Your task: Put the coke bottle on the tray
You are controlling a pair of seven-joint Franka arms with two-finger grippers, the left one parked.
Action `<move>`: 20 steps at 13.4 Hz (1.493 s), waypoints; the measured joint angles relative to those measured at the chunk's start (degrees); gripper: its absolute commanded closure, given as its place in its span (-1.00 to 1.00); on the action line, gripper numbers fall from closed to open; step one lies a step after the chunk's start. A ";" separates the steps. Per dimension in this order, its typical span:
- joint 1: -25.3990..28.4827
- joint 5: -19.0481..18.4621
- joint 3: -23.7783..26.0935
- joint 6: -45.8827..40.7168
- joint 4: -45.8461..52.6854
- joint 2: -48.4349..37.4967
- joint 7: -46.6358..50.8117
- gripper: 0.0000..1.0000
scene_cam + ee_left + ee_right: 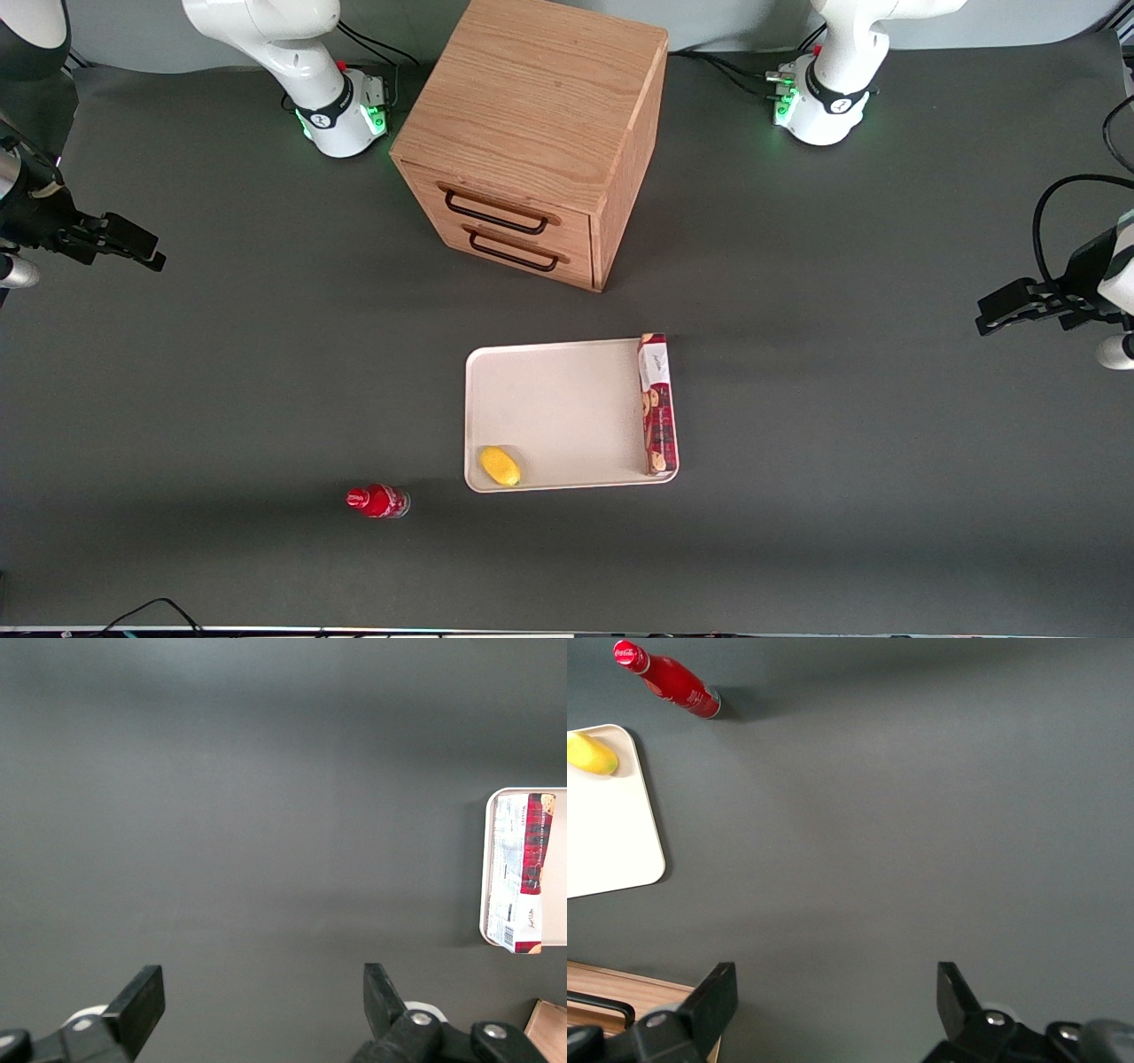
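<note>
Next, the right gripper grabs the bottle by its red-capped neck end [361,498] to place the coke bottle on the tray [558,412].
The coke bottle [378,501] stands on the dark table beside the tray, toward the working arm's end; it has a red cap, a red label and a clear base. It also shows in the right wrist view [669,680]. The off-white tray [558,412] lies in front of the drawer cabinet, nearer the front camera, and its corner shows in the right wrist view [620,850]. My right gripper [133,244] hangs open and empty above the working arm's end of the table, well away from the bottle; its fingers [718,997] stand wide apart.
A wooden drawer cabinet [540,133] with two drawers stands at mid-table. On the tray lie a lemon [500,466] in a corner near the bottle and a long red cookie box [657,403] along the edge toward the parked arm.
</note>
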 measured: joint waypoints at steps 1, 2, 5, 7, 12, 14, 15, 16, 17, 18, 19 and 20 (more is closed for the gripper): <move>0.00 0.00 0.00 -0.03 0.00 0.00 0.00 -1.00; 0.00 0.00 0.00 -0.04 0.00 0.00 0.00 -1.00; 0.00 0.00 0.03 -0.05 0.00 0.00 0.00 -1.00; 0.01 0.00 0.24 -0.04 0.17 0.01 0.00 -1.00; 0.79 0.01 0.88 -0.03 2.72 0.95 0.00 -1.00; 2.14 0.12 0.96 0.09 5.48 3.58 0.00 -1.00; 2.98 0.18 1.00 0.12 7.49 5.55 0.00 -1.00; 3.91 0.21 1.03 0.15 9.59 7.63 0.00 -1.00; 4.97 0.21 1.06 0.16 11.59 9.72 0.00 -1.00; 5.98 0.27 1.10 0.18 13.33 11.68 0.01 -1.00; 7.01 0.74 1.12 0.22 14.91 13.64 0.01 -1.00; 8.07 1.93 1.15 0.32 16.39 15.76 0.03 -1.00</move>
